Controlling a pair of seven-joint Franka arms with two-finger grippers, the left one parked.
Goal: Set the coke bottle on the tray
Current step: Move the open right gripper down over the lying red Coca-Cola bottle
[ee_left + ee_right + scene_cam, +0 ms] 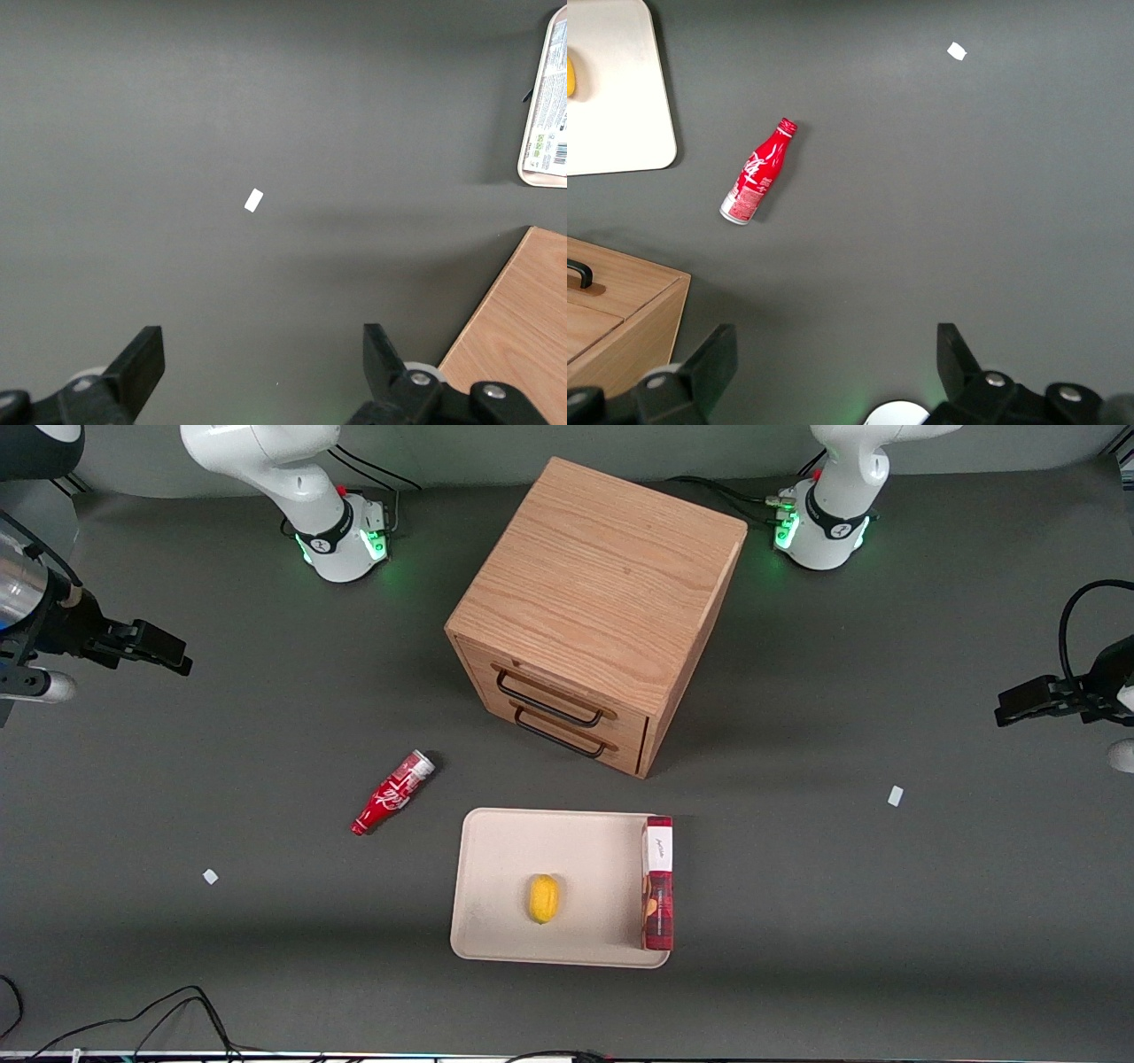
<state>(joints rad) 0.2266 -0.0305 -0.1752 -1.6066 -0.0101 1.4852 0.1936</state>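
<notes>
Next, my right gripper grabs the red coke bottle around its labeled body (390,795) to place the bottle on the tray (505,886).
The red coke bottle (392,792) lies on its side on the grey table, beside the tray toward the working arm's end; its silvery base points toward the cabinet. It also shows in the right wrist view (757,172). The beige tray (505,886) lies in front of the wooden drawer cabinet, nearer the front camera; a corner of it shows in the right wrist view (620,115). My right gripper (155,648) hangs high at the working arm's end of the table, well away from the bottle, open and empty; in its own wrist view (833,354) nothing lies between the jaws.
A wooden drawer cabinet (594,602) stands mid-table with two black handles. On the tray lie a yellow lemon-like fruit (543,898) and a red rectangular box (658,883) along its edge. Small white scraps (210,877) (896,796) lie on the table.
</notes>
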